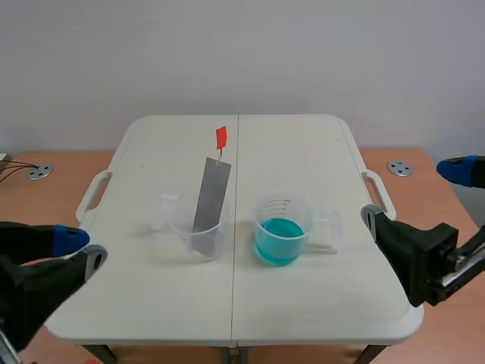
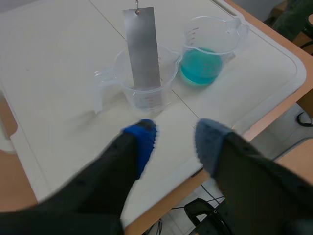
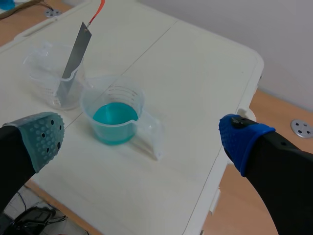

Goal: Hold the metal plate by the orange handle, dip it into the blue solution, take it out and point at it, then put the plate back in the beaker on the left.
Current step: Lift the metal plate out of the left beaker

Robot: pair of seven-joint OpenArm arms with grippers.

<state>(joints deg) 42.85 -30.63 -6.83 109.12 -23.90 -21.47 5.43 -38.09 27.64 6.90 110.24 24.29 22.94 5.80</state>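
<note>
My right gripper should take hold of the plate by its orange handle [image 1: 220,137] next, because the lower end of the plate is inside the clear beaker [image 1: 201,233].
A grey metal plate [image 1: 211,199] stands tilted in the clear left beaker [image 1: 201,233], and its orange handle [image 1: 220,137] sticks up at the far end. Beside it on the right is a clear beaker of blue solution [image 1: 280,231]. My left gripper [image 1: 83,250] hovers nearly closed over the table's near left corner, well short of the plate [image 2: 143,49] and its beaker [image 2: 146,90]. My right gripper [image 1: 415,193] is wide open at the table's right edge, with nothing between its fingers. From the right wrist, the blue beaker [image 3: 113,117] lies ahead, the plate [image 3: 76,54] beyond it.
The white folding table [image 1: 303,152] has a seam down its middle and moulded handles at both sides. It stands on a wooden surface [image 1: 61,171] with round metal grommets at the far left and right.
</note>
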